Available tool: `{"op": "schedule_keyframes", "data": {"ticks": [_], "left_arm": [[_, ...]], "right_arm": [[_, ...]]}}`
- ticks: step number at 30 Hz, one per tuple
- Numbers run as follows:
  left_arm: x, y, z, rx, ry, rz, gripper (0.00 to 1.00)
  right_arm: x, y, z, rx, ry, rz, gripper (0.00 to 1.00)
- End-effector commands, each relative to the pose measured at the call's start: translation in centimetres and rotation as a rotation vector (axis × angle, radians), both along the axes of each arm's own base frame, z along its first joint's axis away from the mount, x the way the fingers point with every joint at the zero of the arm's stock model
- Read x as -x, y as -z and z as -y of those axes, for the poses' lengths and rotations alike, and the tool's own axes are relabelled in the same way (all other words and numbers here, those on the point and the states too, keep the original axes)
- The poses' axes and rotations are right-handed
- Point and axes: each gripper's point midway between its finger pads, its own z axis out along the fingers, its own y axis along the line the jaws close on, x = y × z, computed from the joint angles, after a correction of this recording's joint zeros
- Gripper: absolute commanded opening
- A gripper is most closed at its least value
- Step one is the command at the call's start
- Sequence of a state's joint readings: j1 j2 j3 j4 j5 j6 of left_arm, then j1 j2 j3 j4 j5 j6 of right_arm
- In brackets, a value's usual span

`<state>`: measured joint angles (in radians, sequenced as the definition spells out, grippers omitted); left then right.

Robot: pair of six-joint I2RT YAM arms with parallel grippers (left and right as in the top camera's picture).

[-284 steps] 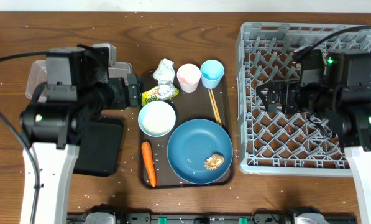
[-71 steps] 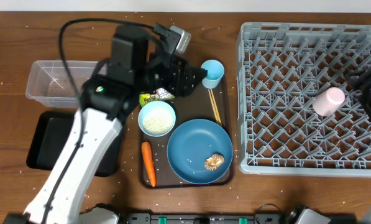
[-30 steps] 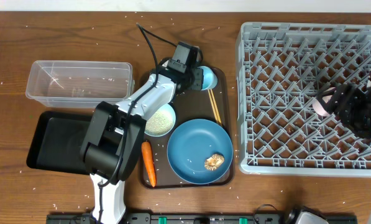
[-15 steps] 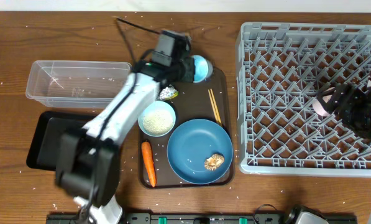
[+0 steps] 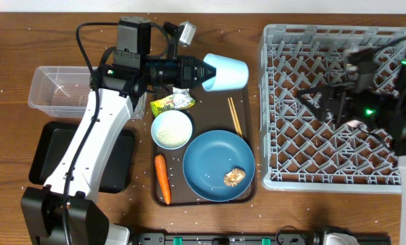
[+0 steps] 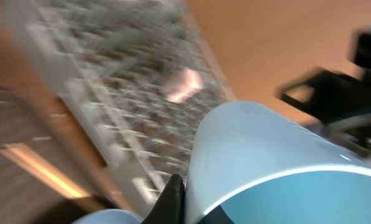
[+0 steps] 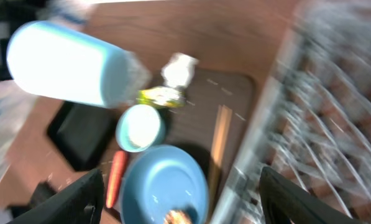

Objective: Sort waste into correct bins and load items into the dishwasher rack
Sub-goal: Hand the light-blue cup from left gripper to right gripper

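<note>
The light blue cup should go in the rack [image 5: 291,156] with its opening down, so the robot's right gripper next needs to grab the cup around its closed base end [image 5: 243,74], opposite the cup's held rim.
My left gripper [image 5: 200,71] is shut on the rim of the light blue cup [image 5: 225,73], which lies on its side in the air above the brown tray's far edge. In the left wrist view one finger [image 6: 173,194] presses the cup wall [image 6: 266,149]. My right gripper [image 5: 310,102] stands open and empty over the grey dishwasher rack [image 5: 291,156]. The pink cup [image 5: 356,124] lies in the rack, mostly hidden under that arm. On the tray are the wrapper [image 5: 173,103], white bowl [image 5: 171,129], blue plate [image 5: 213,160] with the food lump [image 5: 234,177], carrot [image 5: 162,178] and chopsticks [image 5: 235,116].
The clear tub [image 5: 83,87] and the black tray [image 5: 80,160] sit left of the brown serving tray [image 5: 203,199]. Crumpled white paper [image 7: 180,68] shows beside the wrapper in the right wrist view. Rice grains speckle the wooden table.
The left gripper has lifted the light blue cup off the tray and tipped it sideways toward the rack. The right arm has risen and shifted left, away from the pink cup.
</note>
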<state>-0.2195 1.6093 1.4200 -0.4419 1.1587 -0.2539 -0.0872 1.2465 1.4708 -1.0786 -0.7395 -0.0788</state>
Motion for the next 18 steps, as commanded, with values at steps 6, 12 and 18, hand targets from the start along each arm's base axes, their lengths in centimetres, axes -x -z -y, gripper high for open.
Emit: {"op": "schedule_keyframes", "data": {"ticks": [6, 12, 18], "left_arm": [[5.1, -5.1, 0.7, 0.266, 0.321, 0.031, 0.06], [5.3, -5.3, 0.8, 0.270, 0.326, 0.023, 0.06], [5.4, -5.5, 0.7, 0.270, 0.323, 0.005, 0.06]], "right_arm": [[1.9, -2.9, -7.5, -0.032, -0.376, 0.233, 0.72], [4.2, -4.0, -10.3, -0.059, -0.575, 0.351, 0.79], [3.4, -4.2, -10.7, -0.057, -0.584, 0.390, 0.81]]}}
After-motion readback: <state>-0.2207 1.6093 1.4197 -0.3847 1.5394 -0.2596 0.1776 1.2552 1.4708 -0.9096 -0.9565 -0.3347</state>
